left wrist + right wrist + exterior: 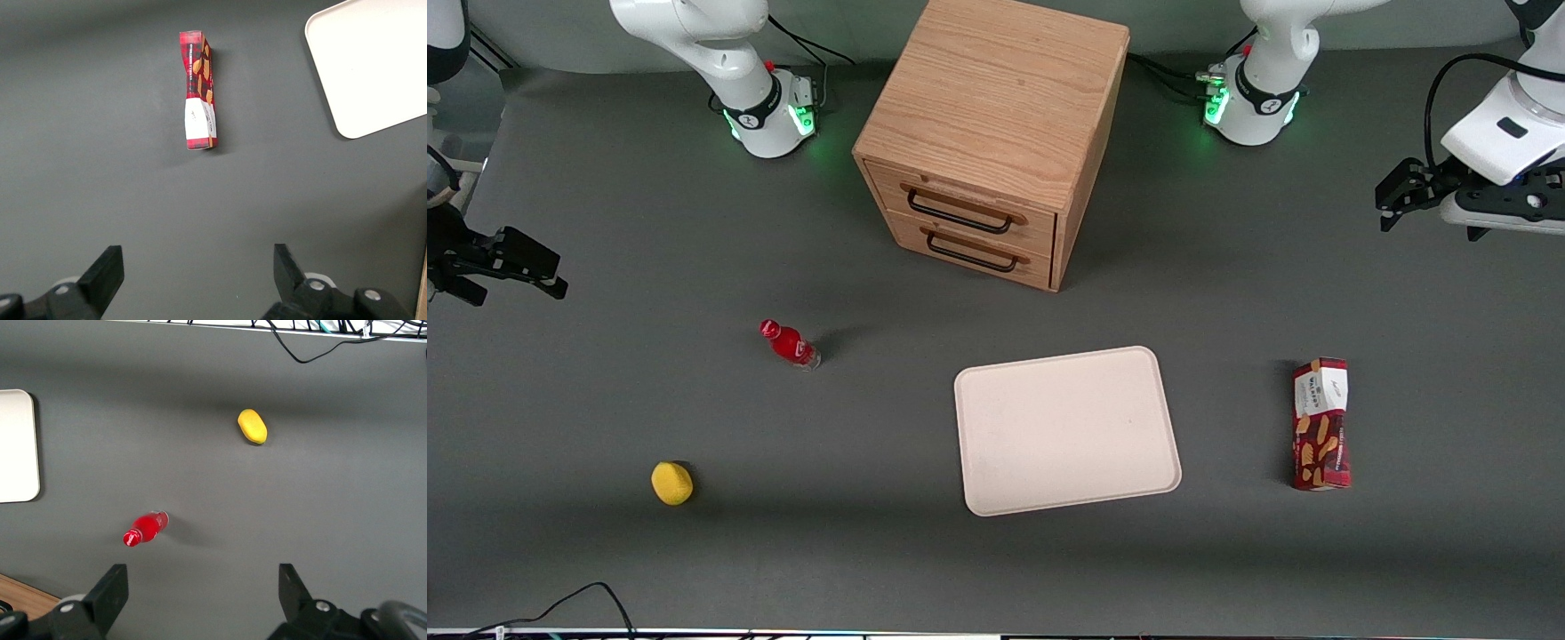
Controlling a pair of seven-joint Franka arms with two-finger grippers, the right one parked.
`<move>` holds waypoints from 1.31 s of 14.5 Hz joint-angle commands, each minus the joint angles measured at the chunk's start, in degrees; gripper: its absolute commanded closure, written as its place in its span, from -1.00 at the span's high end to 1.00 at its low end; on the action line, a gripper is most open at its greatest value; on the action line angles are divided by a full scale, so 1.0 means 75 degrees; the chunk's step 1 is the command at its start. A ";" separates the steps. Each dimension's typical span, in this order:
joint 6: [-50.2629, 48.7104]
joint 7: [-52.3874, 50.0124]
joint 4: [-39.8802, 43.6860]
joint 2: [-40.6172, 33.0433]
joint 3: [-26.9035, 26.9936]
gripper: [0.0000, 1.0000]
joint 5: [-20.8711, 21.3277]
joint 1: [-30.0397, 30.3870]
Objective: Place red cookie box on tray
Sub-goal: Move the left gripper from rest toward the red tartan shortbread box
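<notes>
To place the red cookie box (1321, 425) on the tray (1065, 429), my left gripper will next take hold of the box around its middle across the long sides.
The red cookie box (1321, 425) lies flat on the grey table toward the working arm's end, its white end panel farther from the front camera. It also shows in the left wrist view (199, 91). The cream-white tray (1065, 429) lies beside it, nearer the table's middle, with nothing on it; two corners show in the left wrist view (373, 67). My left gripper (1396, 197) hangs high above the table, farther from the front camera than the box and well apart from it. In the left wrist view the gripper (198, 263) is open and empty.
A wooden two-drawer cabinet (991, 133) stands farther from the front camera than the tray. A small red bottle (789, 343) and a yellow lemon-like object (671, 483) lie toward the parked arm's end. A black cable (560, 604) runs at the table's front edge.
</notes>
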 commanded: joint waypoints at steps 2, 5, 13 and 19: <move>-0.0486 0.0136 0.0472 0.0180 0.0007 1.00 -0.0083 -0.0032; -0.0545 0.0194 0.0660 0.0390 0.0030 1.00 -0.0095 0.0003; -0.0545 0.0147 0.0999 0.0939 0.0066 1.00 -0.0095 0.0050; -0.0160 0.0194 0.3270 0.3678 0.0066 1.00 0.0255 -0.0020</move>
